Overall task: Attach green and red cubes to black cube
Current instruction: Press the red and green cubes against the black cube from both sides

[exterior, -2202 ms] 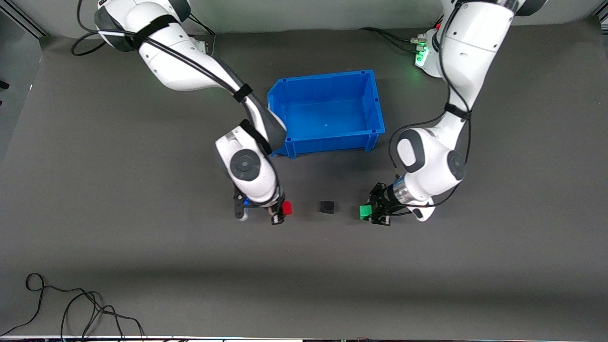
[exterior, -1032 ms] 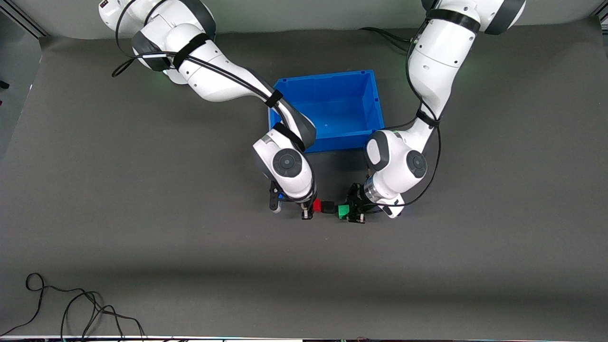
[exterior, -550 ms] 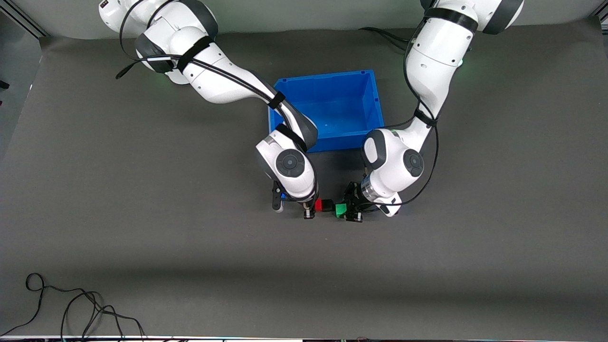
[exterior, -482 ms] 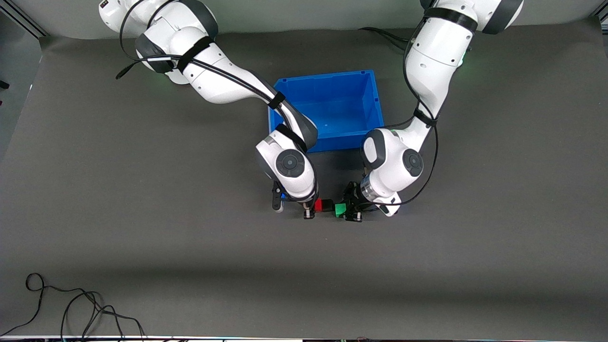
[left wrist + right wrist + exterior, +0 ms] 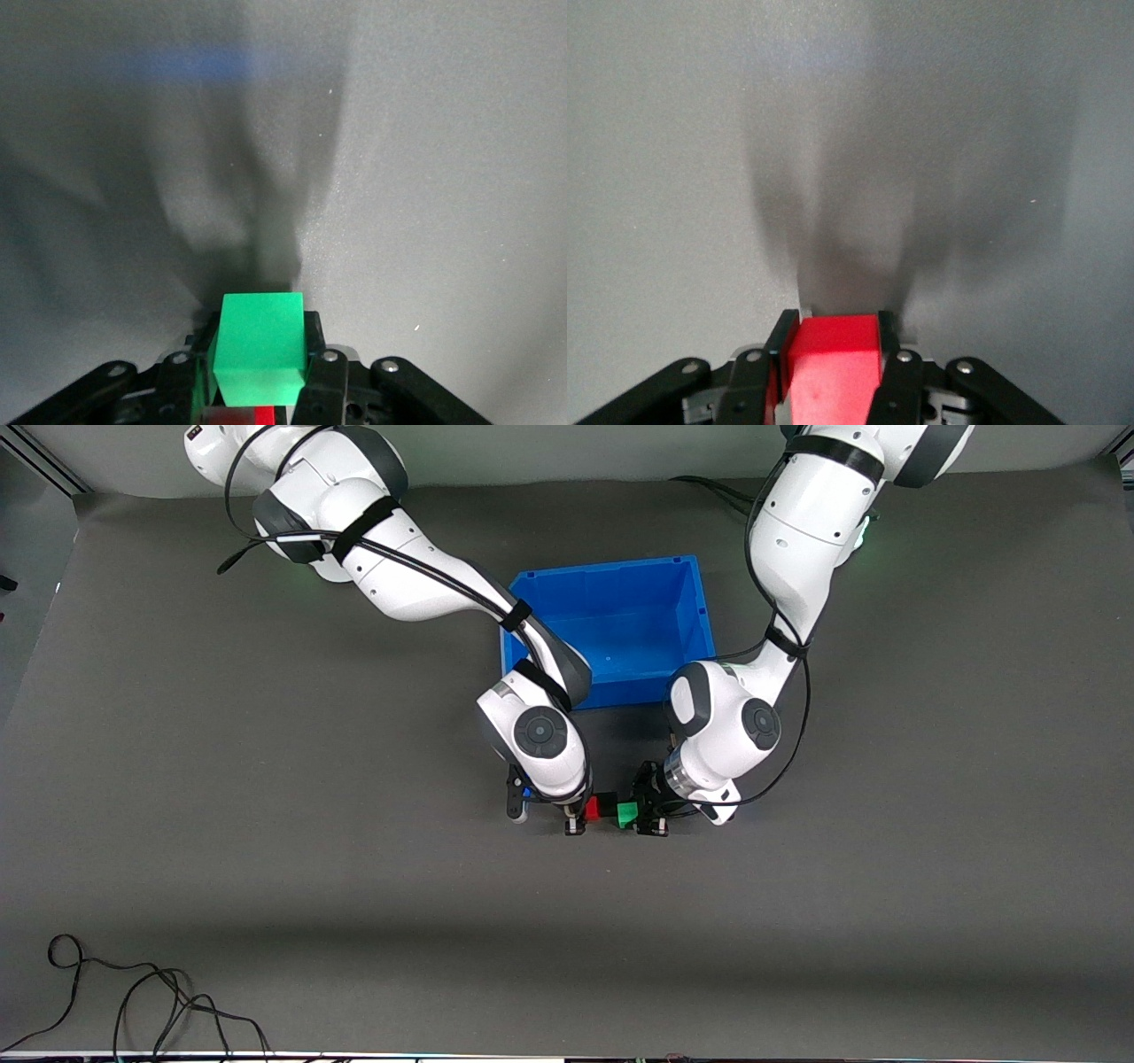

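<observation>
The green cube point(image 5: 627, 814) is low on the mat against the black cube in the front view, so I need to open my left gripper now.
My right gripper point(image 5: 580, 815) is shut on the red cube point(image 5: 592, 809), which also shows between its fingers in the right wrist view point(image 5: 833, 367). My left gripper point(image 5: 645, 817) is shut on the green cube point(image 5: 627, 813), which also shows between its fingers in the left wrist view point(image 5: 260, 347). Both grippers are low at the mat, nearer the front camera than the blue bin. The black cube point(image 5: 609, 808) lies between the red and green cubes; most of its top shows, with both coloured cubes against it.
The blue bin point(image 5: 682, 576) stands open on the dark mat toward the robots' bases, partly covered by both forearms. A black cable point(image 5: 133, 992) lies coiled at the mat's near edge, toward the right arm's end.
Both grippers have closed in on the black cube from either side, carrying the red and green cubes. The gaps on both sides of the black cube have closed.
</observation>
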Robot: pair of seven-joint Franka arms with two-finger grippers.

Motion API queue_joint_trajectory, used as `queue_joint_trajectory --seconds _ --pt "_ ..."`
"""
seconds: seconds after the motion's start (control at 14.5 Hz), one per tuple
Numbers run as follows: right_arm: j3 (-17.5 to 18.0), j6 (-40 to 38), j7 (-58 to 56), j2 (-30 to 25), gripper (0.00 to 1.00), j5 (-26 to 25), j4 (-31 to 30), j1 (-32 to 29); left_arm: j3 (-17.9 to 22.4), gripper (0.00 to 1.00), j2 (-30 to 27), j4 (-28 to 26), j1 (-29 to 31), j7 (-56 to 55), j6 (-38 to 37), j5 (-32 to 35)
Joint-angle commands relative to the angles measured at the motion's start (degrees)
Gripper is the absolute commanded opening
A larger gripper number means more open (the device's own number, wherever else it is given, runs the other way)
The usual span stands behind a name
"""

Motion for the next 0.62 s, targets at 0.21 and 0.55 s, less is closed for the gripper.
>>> queue_joint_trajectory --seconds 0.21,0.55 --pt "-0.3 0.9 0.6 1.3 0.57 -0.1 2.0 0.8 0.8 0.27 0.5 1.5 -1.4 -2.5 0.1 -0.1" --pt "-0.4 0.9 0.0 0.9 0.99 -0.1 2.5 0.2 0.8 1.00 0.5 1.3 -1.1 -3.9 0.0 -0.1"
